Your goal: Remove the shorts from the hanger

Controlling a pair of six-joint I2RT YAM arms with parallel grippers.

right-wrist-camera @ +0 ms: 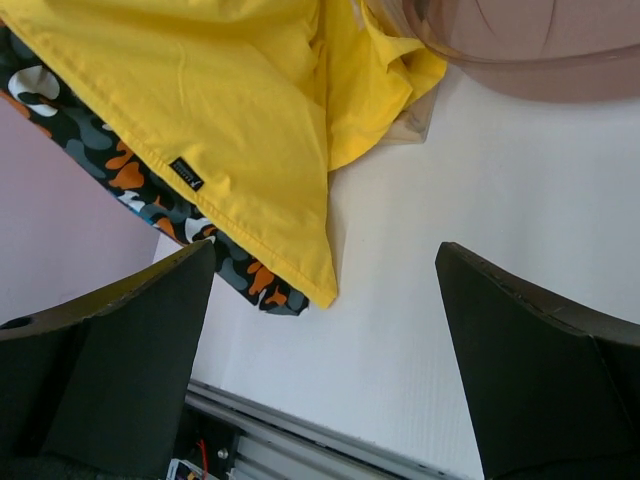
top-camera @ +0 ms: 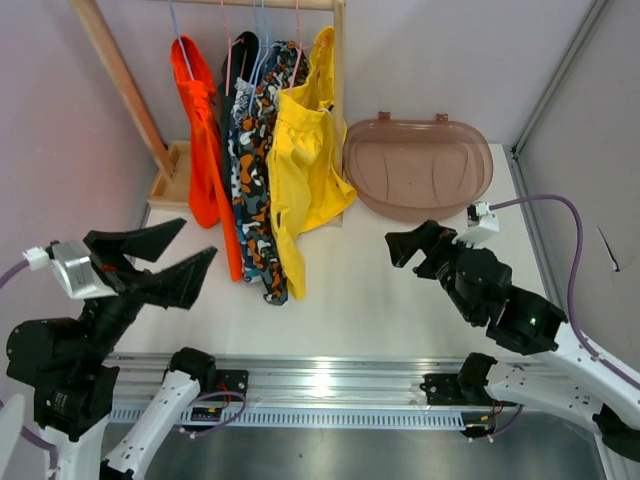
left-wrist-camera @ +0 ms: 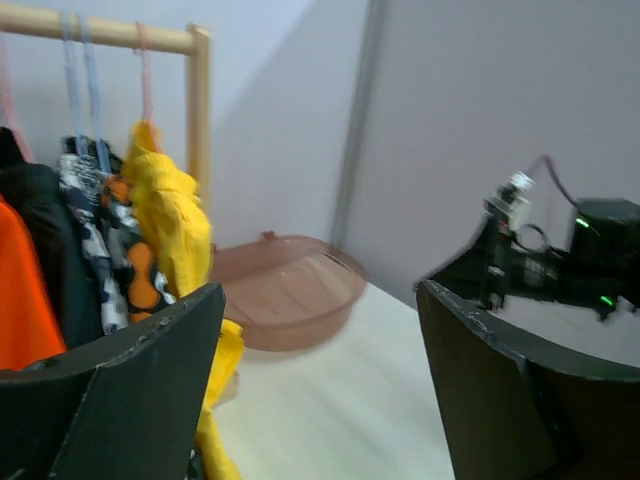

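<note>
I should next use my left gripper to grab the yellow shorts' hanger by its pink stem (top-camera: 298, 38) (left-wrist-camera: 146, 85), above the cloth, so the shorts stay free to remove.
Five shorts hang on hangers from a wooden rack (top-camera: 338, 60) at the back left: bright orange (top-camera: 203, 140), black (top-camera: 243, 52), orange-white-black camouflage (top-camera: 248, 180), teal-orange-black print (top-camera: 272, 85) and yellow (top-camera: 300, 150). Their lower ends trail on the table. My left gripper (top-camera: 198, 242) is open and empty, raised at the front left, short of the shorts. In the left wrist view (left-wrist-camera: 320, 290) the yellow shorts (left-wrist-camera: 170, 220) lie ahead to the left. My right gripper (top-camera: 408, 255) is open and empty, right of the shorts. In the right wrist view (right-wrist-camera: 322, 250) it faces the yellow hem (right-wrist-camera: 250, 130) and the print cloth (right-wrist-camera: 150, 185).
A brown translucent plastic tub (top-camera: 418, 165) leans at the back right, next to the rack; it also shows in the left wrist view (left-wrist-camera: 285, 290) and the right wrist view (right-wrist-camera: 520, 45). Walls close in the table on the left, back and right. The rack's wooden foot (top-camera: 172, 175) stands at the left.
</note>
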